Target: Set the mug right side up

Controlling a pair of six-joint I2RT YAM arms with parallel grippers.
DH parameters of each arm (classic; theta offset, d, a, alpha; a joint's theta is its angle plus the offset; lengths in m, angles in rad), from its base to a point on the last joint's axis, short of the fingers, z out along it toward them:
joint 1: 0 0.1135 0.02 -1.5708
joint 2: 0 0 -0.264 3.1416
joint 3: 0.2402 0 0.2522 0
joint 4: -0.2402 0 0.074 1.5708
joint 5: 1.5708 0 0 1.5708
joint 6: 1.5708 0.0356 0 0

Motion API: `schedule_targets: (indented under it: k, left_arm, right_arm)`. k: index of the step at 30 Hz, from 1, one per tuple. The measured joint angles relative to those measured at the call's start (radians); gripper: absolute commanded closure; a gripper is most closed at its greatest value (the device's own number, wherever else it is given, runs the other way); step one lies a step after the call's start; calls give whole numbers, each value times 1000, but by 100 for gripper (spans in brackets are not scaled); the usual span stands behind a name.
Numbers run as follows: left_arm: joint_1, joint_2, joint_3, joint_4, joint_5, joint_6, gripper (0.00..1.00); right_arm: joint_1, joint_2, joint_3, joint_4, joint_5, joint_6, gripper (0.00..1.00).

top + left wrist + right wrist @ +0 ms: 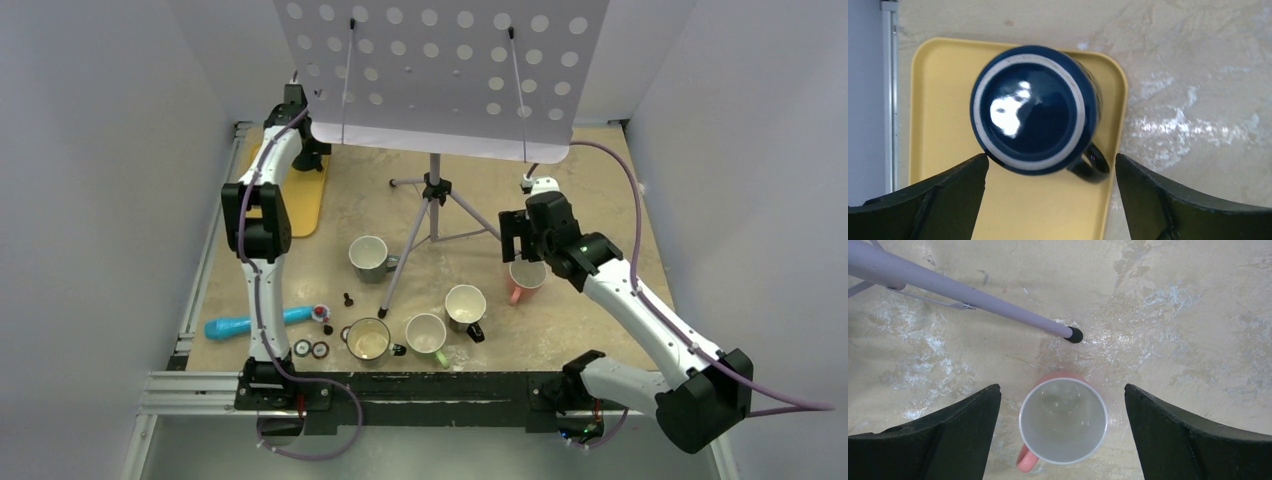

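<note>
Next, my left gripper grabs the upside-down blue mug by its handle (1097, 167), which leaves the mug's body free for handover and turning upright.
A dark blue mug (1033, 107) stands upside down on a yellow tray (943, 100), base up, its handle (1093, 165) toward the tray's right edge. My left gripper (1050, 165) hovers above it, open, with the fingers apart on either side and nothing held. In the top view the left gripper (310, 150) sits at the far left over the tray (300, 205); the blue mug is partly hidden there. My right gripper (1062, 390) is open and empty above an upright pink mug (1063, 420), which also shows in the top view (525, 280).
A perforated music stand (440, 70) on a tripod rises mid-table; one leg (973, 297) ends near the pink mug. A grey mug (368, 257) and three upright cups (426, 333) stand at centre front. A blue tool (245, 325) and small parts lie front left.
</note>
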Motion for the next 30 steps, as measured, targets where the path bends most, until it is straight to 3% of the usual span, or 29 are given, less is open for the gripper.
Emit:
schedule_targets:
  k: [5, 11, 17, 21, 23, 25, 28, 30]
  left_arm:
    - [-5, 97, 146, -44, -122, 3, 0]
    - [3, 86, 68, -66, -139, 5, 1]
    - [45, 55, -41, -123, -48, 8, 34]
    - [71, 27, -59, -129, 11, 9, 42]
    - [79, 17, -56, -117, 46, 13, 50]
    - [81, 16, -42, -117, 79, 18, 66]
    - [79, 17, -11, -133, 112, 28, 100]
    - [79, 17, 15, -143, 129, 28, 100]
  right_arm:
    - [1, 12, -2, 27, -12, -32, 3]
    - [1, 11, -2, 57, -32, -56, 3]
    - [1, 11, -3, 68, -58, -71, 3]
    - [3, 11, -5, 74, -64, -74, 2]
    - [6, 11, -5, 74, -66, -75, 2]
    - [8, 8, -7, 74, -67, -77, 2]
    - [8, -8, -16, 72, -68, -78, 2]
    - [8, -21, -18, 71, -71, -79, 2]
